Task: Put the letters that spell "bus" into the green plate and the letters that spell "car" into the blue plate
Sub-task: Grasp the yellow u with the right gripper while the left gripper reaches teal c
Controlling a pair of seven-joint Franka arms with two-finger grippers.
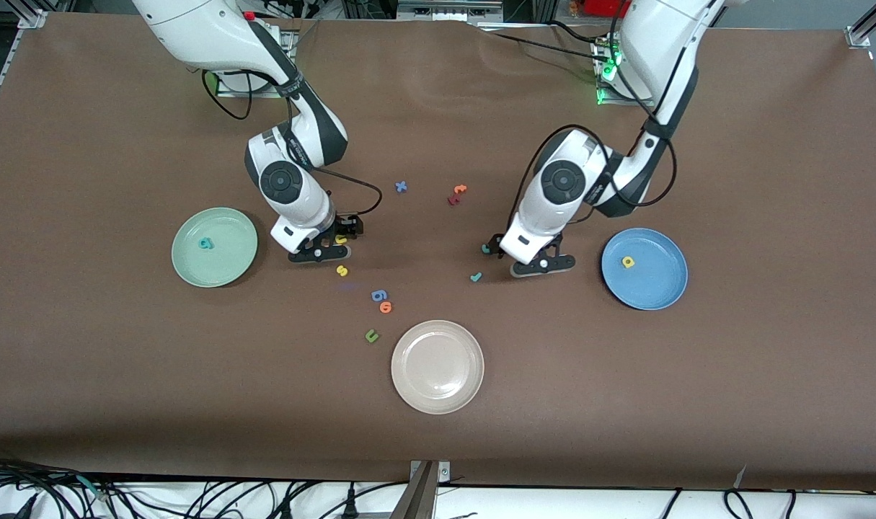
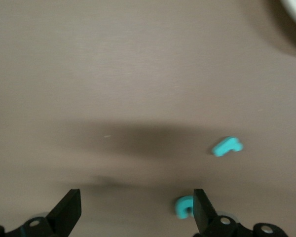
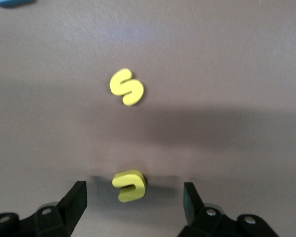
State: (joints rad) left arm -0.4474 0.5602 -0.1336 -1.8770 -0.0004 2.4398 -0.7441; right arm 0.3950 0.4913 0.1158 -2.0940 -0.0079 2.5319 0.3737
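Note:
The teal "c" is next for my left gripper to grab by its curved sides, so that it can help spell "car" in the blue plate (image 1: 654, 288).
The green plate (image 1: 230, 267) lies toward the right arm's end of the table with a teal "b" (image 1: 206, 244) in it. Beside it my right gripper (image 1: 337, 240) (image 3: 134, 197) is low over the table, open, with the yellow "u" (image 1: 340, 239) (image 3: 129, 185) between its fingers and untouched. The yellow "s" (image 1: 342, 271) (image 3: 127, 87) lies nearer the front camera. The blue plate (image 1: 654, 288) holds a yellow "a" (image 1: 628, 262). My left gripper (image 1: 518, 251) (image 2: 135, 202) is open, low beside that plate. The teal "c" (image 1: 486, 249) (image 2: 184, 206) lies just inside one finger, the teal "r" (image 1: 475, 277) (image 2: 227, 146) close by.
A beige-white plate (image 1: 438, 366) sits nearest the front camera. Close to it lie a blue "g"-like letter (image 1: 378, 295), an orange "o" (image 1: 386, 307) and a green "u" (image 1: 371, 335). A blue "x" (image 1: 401, 187) and orange and red letters (image 1: 457, 193) lie between the arms.

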